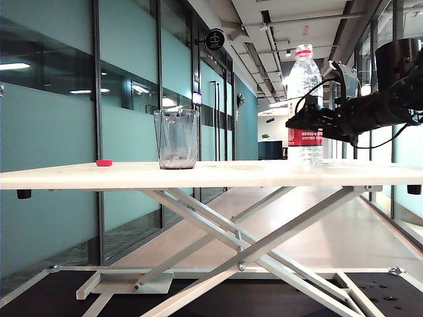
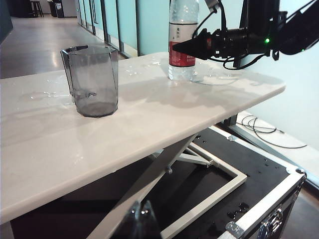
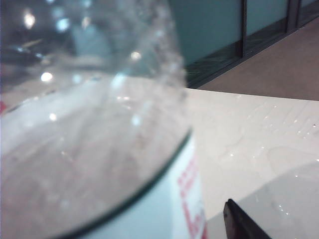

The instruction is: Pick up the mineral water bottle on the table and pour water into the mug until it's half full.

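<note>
My right gripper will grab the mineral water bottle by its labelled body next, so the bottle's neck stays free to pour water into the mug (image 1: 176,139).
The mineral water bottle (image 1: 304,79) stands upright near the right end of the table (image 1: 218,175), with a red-and-white label and a red neck band. My right gripper (image 1: 299,123) reaches in level at label height, open, with the bottle (image 3: 99,149) between its fingers. One dark fingertip (image 3: 238,223) shows just clear of the label; the other is hidden. From the left wrist view the same gripper (image 2: 180,48) is seen at the bottle (image 2: 182,30). The grey-tinted clear mug (image 1: 176,139) (image 2: 92,82) stands to the left on the tabletop. My left gripper (image 2: 142,216) hangs higher than the tabletop, tips together and holding nothing.
A small red cap (image 1: 104,162) lies on the table left of the mug. Wet patches (image 2: 45,94) spot the tabletop (image 2: 149,134). Under the table are the white crossed frame (image 1: 244,251) and a black case floor (image 2: 259,174). Cables (image 2: 264,132) trail on the floor.
</note>
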`<act>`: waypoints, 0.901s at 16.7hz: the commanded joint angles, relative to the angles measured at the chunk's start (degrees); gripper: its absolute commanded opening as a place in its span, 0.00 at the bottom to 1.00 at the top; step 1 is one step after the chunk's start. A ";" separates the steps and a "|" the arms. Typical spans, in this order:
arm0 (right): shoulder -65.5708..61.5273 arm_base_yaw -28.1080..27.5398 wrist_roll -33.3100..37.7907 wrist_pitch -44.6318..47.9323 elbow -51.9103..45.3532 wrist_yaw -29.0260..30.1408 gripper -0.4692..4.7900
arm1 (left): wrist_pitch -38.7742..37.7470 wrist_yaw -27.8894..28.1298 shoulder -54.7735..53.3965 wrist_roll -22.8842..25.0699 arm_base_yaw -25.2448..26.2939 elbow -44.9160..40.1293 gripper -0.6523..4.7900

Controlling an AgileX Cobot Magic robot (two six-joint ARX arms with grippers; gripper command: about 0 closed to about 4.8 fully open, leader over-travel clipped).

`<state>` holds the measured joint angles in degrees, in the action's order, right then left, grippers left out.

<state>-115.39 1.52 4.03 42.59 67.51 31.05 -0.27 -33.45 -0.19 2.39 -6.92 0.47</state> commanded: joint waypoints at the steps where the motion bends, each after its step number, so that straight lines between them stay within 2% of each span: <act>1: 0.20 0.83 -0.28 1.44 0.15 -0.28 1.00 | -0.59 -0.24 -0.02 0.66 -0.07 0.11 0.11; 8: 0.20 1.51 -1.49 2.56 0.13 -4.52 1.00 | -0.94 -0.24 -0.02 0.66 -0.07 0.11 0.11; 15: 0.22 1.53 -1.46 2.69 0.13 -3.93 1.00 | -1.01 -0.26 -0.02 0.63 -0.07 0.11 0.11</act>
<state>-115.39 3.05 2.70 44.16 67.51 26.98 -1.52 -33.45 -0.19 2.98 -6.92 0.47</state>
